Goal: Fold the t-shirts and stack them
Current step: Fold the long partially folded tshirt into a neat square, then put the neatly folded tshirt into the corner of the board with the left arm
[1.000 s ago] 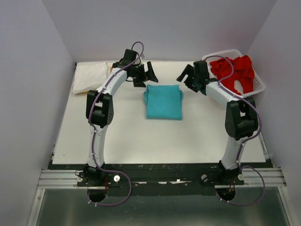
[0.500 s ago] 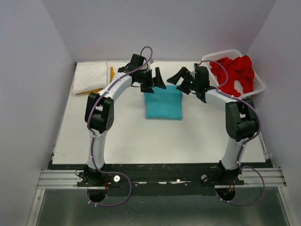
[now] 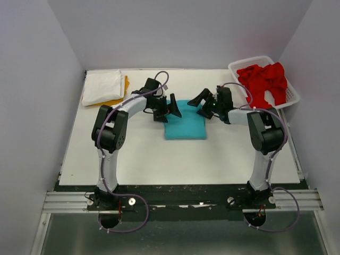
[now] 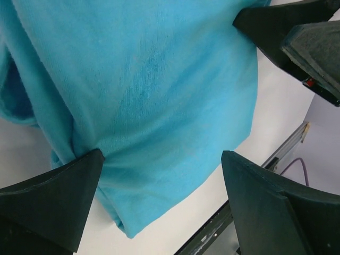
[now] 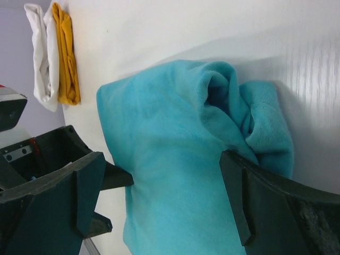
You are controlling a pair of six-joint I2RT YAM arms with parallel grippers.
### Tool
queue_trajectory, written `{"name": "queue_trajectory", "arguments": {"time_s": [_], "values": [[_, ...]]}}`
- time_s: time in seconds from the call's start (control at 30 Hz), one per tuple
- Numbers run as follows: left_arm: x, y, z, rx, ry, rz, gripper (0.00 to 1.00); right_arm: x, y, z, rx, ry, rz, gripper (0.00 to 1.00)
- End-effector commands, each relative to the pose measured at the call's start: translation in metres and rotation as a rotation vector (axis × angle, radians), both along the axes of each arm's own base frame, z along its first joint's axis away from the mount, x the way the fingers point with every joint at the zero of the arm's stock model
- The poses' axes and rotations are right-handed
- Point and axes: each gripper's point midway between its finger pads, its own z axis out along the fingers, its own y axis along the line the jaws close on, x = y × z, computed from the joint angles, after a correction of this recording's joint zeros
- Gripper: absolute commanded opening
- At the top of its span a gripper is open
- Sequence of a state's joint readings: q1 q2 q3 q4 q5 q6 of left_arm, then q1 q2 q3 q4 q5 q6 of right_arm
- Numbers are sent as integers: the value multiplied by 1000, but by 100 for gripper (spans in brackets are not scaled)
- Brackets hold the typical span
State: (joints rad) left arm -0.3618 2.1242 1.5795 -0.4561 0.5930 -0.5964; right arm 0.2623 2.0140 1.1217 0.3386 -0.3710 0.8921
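I should next use my left gripper to grab the folded turquoise t-shirt's layered side edge (image 3: 166, 129), which faces the white t-shirt (image 3: 102, 86). Then I can stack the turquoise t-shirt there still folded.
A folded turquoise t-shirt (image 3: 185, 123) lies in the middle of the table. It fills the left wrist view (image 4: 159, 90) and the right wrist view (image 5: 175, 175). My left gripper (image 3: 169, 110) is open and low over the shirt's far left corner. My right gripper (image 3: 202, 106) is open and low over its far right corner, where the cloth is bunched. Neither holds cloth. Red t-shirts (image 3: 264, 82) are piled in a white basket (image 3: 291, 95) at the far right. A white t-shirt (image 3: 102, 86) lies folded on an orange t-shirt (image 3: 120, 96) at the far left.
The white and orange stack also shows in the right wrist view (image 5: 53, 58). The dark rail (image 3: 180, 201) runs along the table's near edge. Walls close in the table on the left, right and far sides.
Both grippers have moved inward and down from beyond the shirt's far edge to its far corners. The shirt has moved slightly toward the table's near edge. Both stay open.
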Motion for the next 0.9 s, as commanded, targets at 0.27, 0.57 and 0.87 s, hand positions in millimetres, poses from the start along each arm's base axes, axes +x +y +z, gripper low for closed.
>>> {"name": "queue_trajectory", "arguments": {"time_s": [0.27,0.57,0.87], "values": [[-92,2,18,19,-44,-17,99,-121,-8,-32,-76,171,133,100],[-106,1,75,89,-212,25,99,-126,-48,48,-125,-32,-100,100],[-85,26,19,191,-76,78,99,-148,-125,77,-239,-179,-453,100]]}}
